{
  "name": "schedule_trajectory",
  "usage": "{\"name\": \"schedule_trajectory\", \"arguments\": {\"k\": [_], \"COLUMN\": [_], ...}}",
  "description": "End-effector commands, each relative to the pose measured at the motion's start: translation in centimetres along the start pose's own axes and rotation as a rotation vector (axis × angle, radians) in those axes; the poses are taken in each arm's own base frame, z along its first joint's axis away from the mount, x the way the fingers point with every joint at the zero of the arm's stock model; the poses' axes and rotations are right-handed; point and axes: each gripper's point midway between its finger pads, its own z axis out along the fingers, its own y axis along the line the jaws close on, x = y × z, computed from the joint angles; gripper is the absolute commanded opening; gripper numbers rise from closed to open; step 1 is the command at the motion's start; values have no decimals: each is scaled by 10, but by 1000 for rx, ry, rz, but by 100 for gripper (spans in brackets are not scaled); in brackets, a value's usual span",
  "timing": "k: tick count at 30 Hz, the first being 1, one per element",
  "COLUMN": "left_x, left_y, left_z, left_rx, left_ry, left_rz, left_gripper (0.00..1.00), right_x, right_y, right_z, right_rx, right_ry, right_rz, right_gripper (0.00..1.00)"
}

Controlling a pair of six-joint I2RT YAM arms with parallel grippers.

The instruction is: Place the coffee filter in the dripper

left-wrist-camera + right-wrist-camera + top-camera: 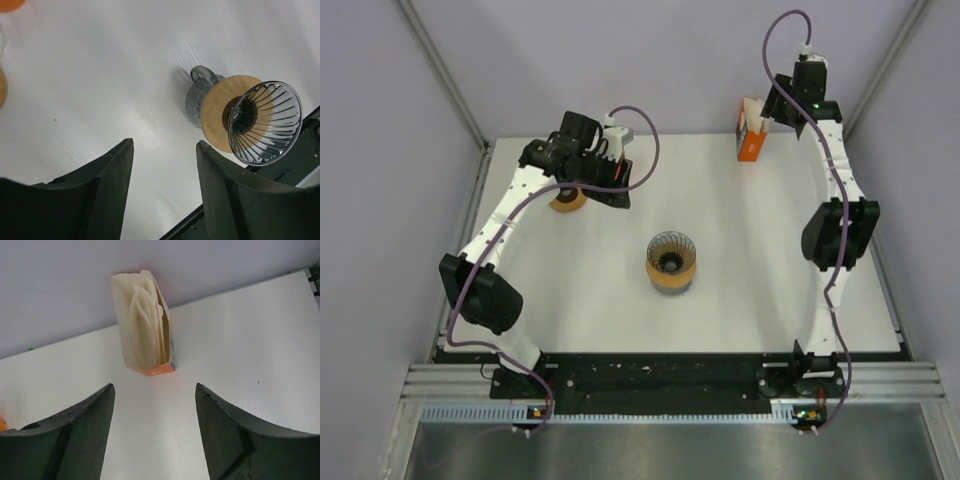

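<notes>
My right gripper should next grab the box's nearest side edge to hand over the orange box [751, 140], leaving the filters and the box's opposite side free.
The dripper [671, 262], a ribbed glass cone on a round wooden collar, stands at the table's middle and is empty. It also shows in the left wrist view [265, 122], right of the fingers and apart from them. The cream paper coffee filters [145, 325] stand upright in an orange box [751, 140] at the back right. My right gripper [154, 390] is open and empty, a little short of the box; it also shows in the top view [772, 108]. My left gripper [164, 145] is open and empty over bare table, back left of the dripper in the top view [620, 197].
A round wooden object [567, 199] lies under the left arm at the back left. An orange thing [10, 4] shows at the left wrist view's top left corner. The enclosure's back wall stands right behind the filter box.
</notes>
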Motion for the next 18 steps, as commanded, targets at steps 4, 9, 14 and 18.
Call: {"name": "schedule_trajectory", "arguments": {"k": [4,9,14,18], "left_x": [-12,-10,-13,-13], "left_y": [9,14,18,20], "left_z": [-4,4,8,9], "left_rx": [-41,-45,-57,-63], "left_ry": [-54,-34,-18,-15], "left_rz": [33,24,5,6], "left_gripper": [58,58,57,57], "right_x": [-22,0,29,29], "right_y": [-11,-10,-11,-14], "right_z": [77,115,134,127], "right_rx": [11,-16,-24,-21], "right_ry": [-128,-128,-75,-63], "right_rz": [41,61,59,15], "right_gripper": [64,42,18,0]}}
